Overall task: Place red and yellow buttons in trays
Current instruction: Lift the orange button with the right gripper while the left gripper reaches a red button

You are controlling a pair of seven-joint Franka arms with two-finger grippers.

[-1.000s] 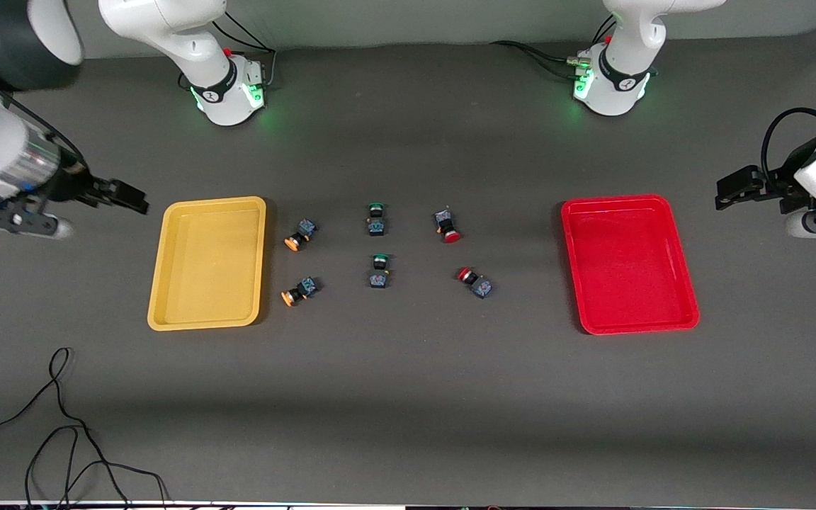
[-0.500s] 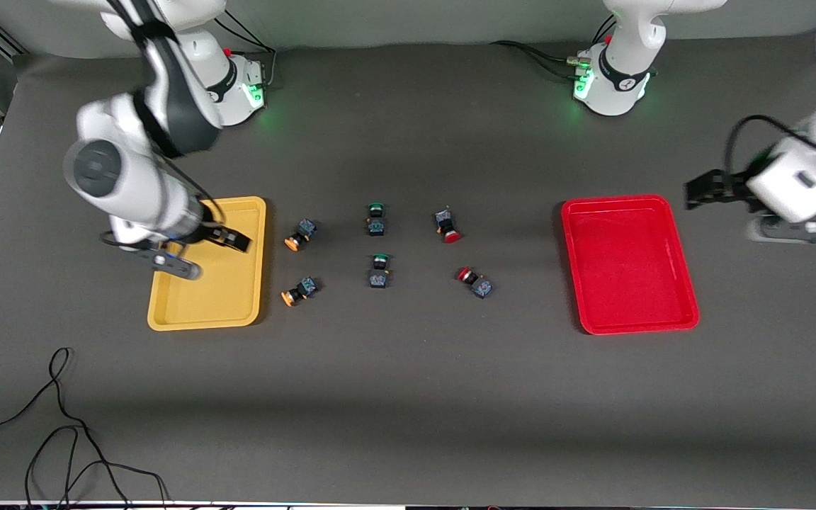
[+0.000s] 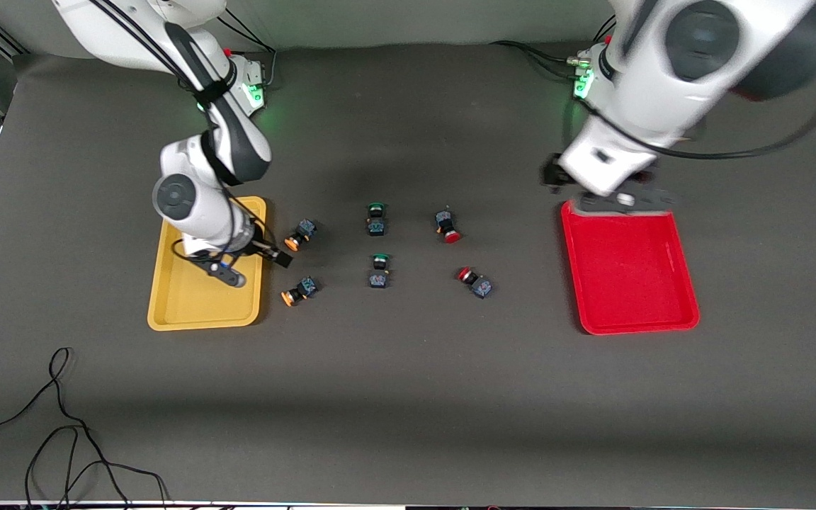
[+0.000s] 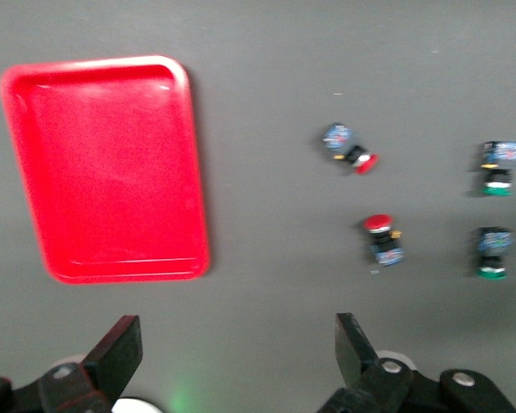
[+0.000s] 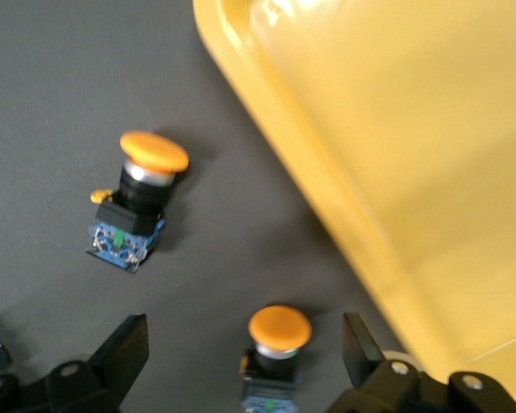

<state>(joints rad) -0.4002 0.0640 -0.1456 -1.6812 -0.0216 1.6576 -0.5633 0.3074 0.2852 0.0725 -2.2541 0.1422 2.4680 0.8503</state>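
The left gripper grabs the red button by its black collar below the cap (image 3: 445, 227) next, to place a red button in the red tray (image 3: 627, 297).
Two yellow buttons lie beside the yellow tray (image 3: 202, 297): one farther from the front camera (image 3: 299, 234), one nearer (image 3: 299, 290). Two red buttons (image 3: 447, 225) (image 3: 474, 281) lie toward the red tray (image 3: 627, 297). My right gripper (image 3: 277, 253) is open and low, still above and just short of the farther yellow button (image 5: 277, 348). The right wrist view also shows the nearer yellow button (image 5: 142, 202) and the yellow tray's rim (image 5: 267, 120). My left gripper (image 3: 553, 176) is open and empty, up over the table at the red tray's edge nearest the arm bases. Its wrist view shows the red tray (image 4: 103, 163) and both red buttons (image 4: 351, 151) (image 4: 383, 239).
Two green-capped buttons (image 3: 376, 218) (image 3: 379, 270) lie in the middle between the yellow and red ones; they also show in the left wrist view (image 4: 499, 168) (image 4: 492, 254). A black cable (image 3: 61, 425) lies near the table's front edge at the right arm's end.
My right gripper moved from over the yellow tray to the farther yellow button. My left arm swung in from the table's end to the red tray's edge. No button has moved.
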